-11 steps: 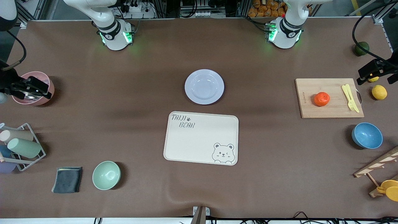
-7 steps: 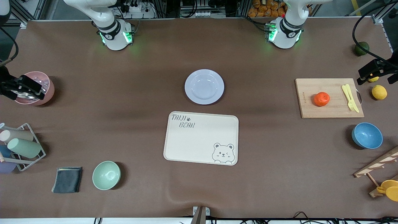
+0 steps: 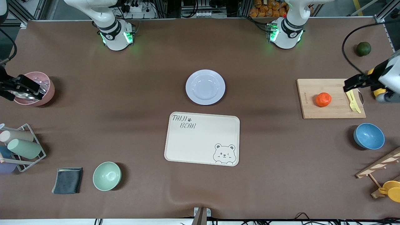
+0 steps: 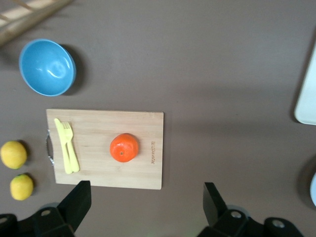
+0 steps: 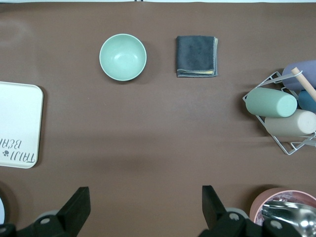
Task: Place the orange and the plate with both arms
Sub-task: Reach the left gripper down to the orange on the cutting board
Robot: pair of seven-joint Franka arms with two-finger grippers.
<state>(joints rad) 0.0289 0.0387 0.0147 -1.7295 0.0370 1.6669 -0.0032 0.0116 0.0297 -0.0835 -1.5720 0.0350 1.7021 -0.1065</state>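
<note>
The left gripper should next grab the orange by its round sides to put the orange on the pale lavender plate.
The orange lies on a wooden cutting board toward the left arm's end of the table; it also shows in the left wrist view. The pale lavender plate sits mid-table, just farther from the front camera than the cream bear tray. My left gripper is open and empty, up over the board's end by the yellow fork; in its wrist view the orange lies ahead of the fingers. My right gripper is open and empty over the pink bowl; its wrist view shows bare table between the fingers.
A blue bowl, lemons and a dark green fruit lie around the board. A green bowl, grey cloth and cup rack lie toward the right arm's end. A wooden rack stands at the corner.
My left gripper has moved from over the lemons toward the cutting board. My right gripper has shifted slightly toward the table's end, still over the pink bowl.
</note>
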